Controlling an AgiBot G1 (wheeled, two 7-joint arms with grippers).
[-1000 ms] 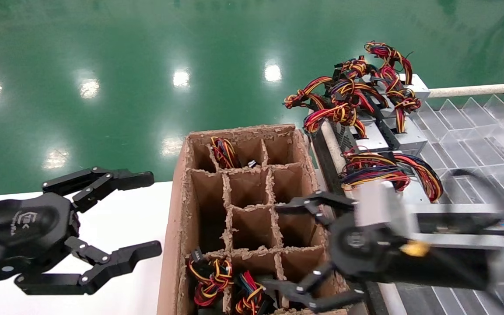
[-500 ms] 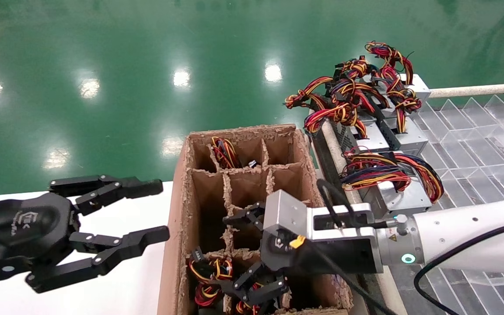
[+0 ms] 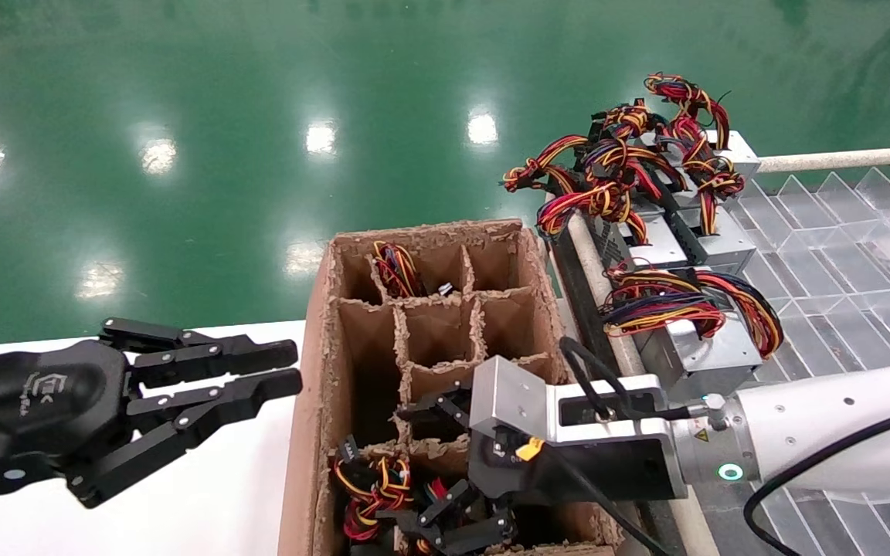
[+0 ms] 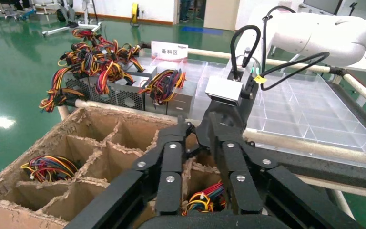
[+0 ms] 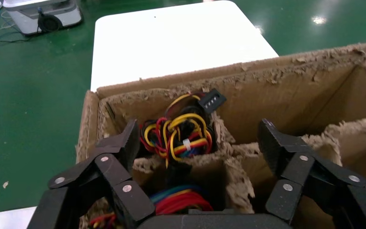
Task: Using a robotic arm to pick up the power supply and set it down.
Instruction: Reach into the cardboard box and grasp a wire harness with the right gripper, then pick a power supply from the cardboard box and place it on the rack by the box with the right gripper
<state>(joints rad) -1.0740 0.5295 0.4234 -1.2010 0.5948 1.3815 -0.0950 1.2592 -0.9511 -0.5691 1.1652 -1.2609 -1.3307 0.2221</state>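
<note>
Both fingers of my right gripper reach down beside the wire bundle [image 3: 358, 515], with the black connector [image 3: 349, 450] just past them, so it is time to close on it now.
The power supply stands in the near-left cell of the cardboard box [image 3: 314, 401]. Only its tied bundle of red, yellow and black wires [image 3: 368, 486] [image 5: 181, 136] shows; the metal body is hidden in the cell. My right gripper [image 3: 406, 467] [image 5: 198, 143] hangs open over the near cells, one finger on each side of that bundle, touching nothing. Right below its palm lies another unit's red-and-blue wire bundle [image 5: 176, 200]. My left gripper [image 3: 294, 367] [image 4: 196, 125] hovers over the white table [image 3: 244, 479] beside the box's left wall, nearly shut, with nothing between its fingers.
A far cell of the box holds another wire bundle [image 3: 395, 266] [image 4: 47, 167]. Several silver power supplies with splayed wires [image 3: 684, 232] lie on the rack at the right, beside a clear divided tray [image 3: 839, 255]. Green floor lies beyond.
My right gripper swung left and dropped over the box's near cells, still open. My left gripper's fingers closed from wide open to nearly shut and shifted slightly toward the box.
</note>
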